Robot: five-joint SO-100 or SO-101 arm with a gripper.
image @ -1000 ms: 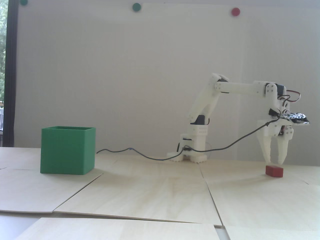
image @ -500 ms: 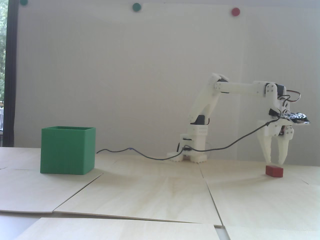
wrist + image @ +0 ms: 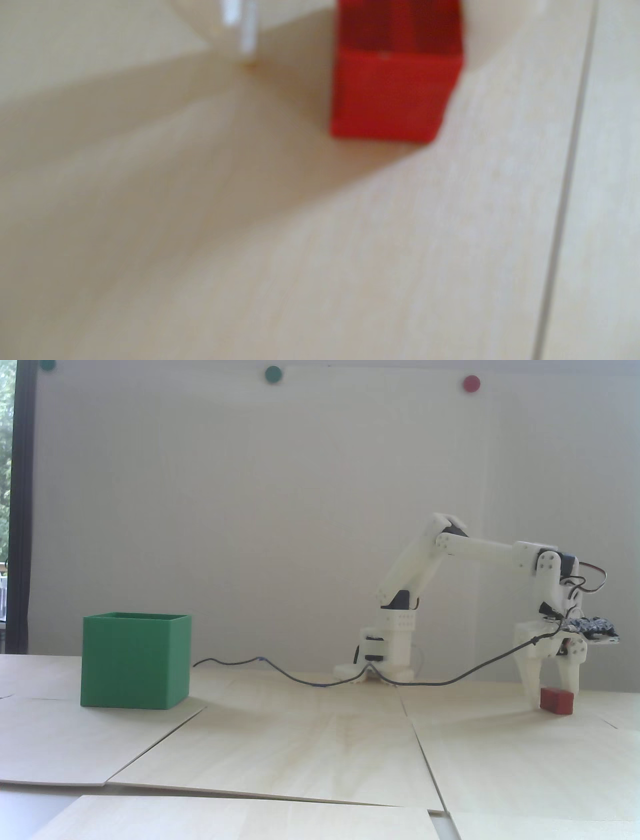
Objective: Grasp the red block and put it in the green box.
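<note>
The red block (image 3: 556, 701) needs to go in the green box (image 3: 135, 660), so my gripper should next grab the middle of the block's opposite sides.
The red block (image 3: 556, 701) lies on the wooden table at the far right of the fixed view. My white gripper (image 3: 552, 701) is down at table level and open, with one finger on each side of the block. In the blurred wrist view the red block (image 3: 391, 93) sits at the top, and the gripper (image 3: 363, 48) straddles it. The right finger (image 3: 485, 31) is against the block's side, and the left finger (image 3: 247, 41) stands a gap away. The green box (image 3: 135, 660) stands open-topped far off at the left.
A dark cable (image 3: 300, 675) trails across the table from the gripper past the arm base (image 3: 385, 655) toward the box. Plywood sheets (image 3: 310, 750) overlap with raised seams. Green (image 3: 273, 374) and red (image 3: 471, 383) dots are stuck on the back wall.
The arm has lowered, and the open gripper went from just above the block to around it at table level. The block now sits slightly further right.
</note>
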